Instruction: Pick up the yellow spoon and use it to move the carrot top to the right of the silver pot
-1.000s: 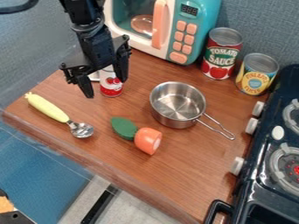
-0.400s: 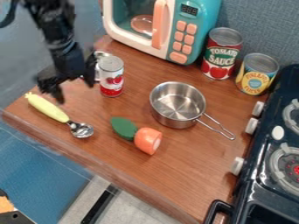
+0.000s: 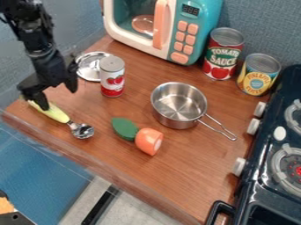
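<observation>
The spoon's metal bowl should push the carrot top beside the silver pot (image 3: pixel 178 105), so my gripper should grab the spoon's yellow handle next.
The black gripper (image 3: pixel 57 97) hangs at the left, over the upper end of the yellow spoon, its two fingers spread apart. One finger covers part of the spoon's handle; the other is to its right over the wood. The yellow spoon (image 3: pixel 56 113) lies near the counter's left edge, its metal bowl toward the lower right. The carrot top (image 3: pixel 148 141), an orange piece with a green leafy end (image 3: pixel 124 128), lies at the middle, below and left of the silver pot (image 3: pixel 178 105). The pot's handle points to the lower right.
A small red and white can (image 3: pixel 111 77) and a silver lid (image 3: pixel 92 66) stand right of the gripper. Behind are a toy microwave (image 3: pixel 194 26) and two cans (image 3: pixel 223 53). A dark stove (image 3: pixel 276 162) borders the right side.
The gripper has moved left and down from beside the small can to the spoon's handle end, uncovering the can and lid. The spoon, carrot top and pot have stayed put.
</observation>
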Motion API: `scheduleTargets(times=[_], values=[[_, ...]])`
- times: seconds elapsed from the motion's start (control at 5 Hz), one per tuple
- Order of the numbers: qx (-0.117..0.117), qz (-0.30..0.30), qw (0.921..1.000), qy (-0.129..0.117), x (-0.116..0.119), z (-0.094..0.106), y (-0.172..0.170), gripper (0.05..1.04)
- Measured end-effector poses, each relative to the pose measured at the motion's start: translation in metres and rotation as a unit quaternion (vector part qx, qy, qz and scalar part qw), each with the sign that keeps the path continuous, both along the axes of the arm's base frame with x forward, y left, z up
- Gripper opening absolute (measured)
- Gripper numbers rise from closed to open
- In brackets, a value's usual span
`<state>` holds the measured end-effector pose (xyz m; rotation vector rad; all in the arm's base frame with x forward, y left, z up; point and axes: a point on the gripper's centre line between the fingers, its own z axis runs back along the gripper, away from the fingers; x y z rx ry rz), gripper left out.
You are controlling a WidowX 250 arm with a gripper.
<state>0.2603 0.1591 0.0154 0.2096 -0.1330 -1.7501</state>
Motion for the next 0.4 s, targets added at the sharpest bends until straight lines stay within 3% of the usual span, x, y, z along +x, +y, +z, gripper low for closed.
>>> scheduleTargets(times=[0.4], values=[[0.008, 0.012, 0.9997, 0.019, -0.0104, -0.0111, 0.0163, 1.000]])
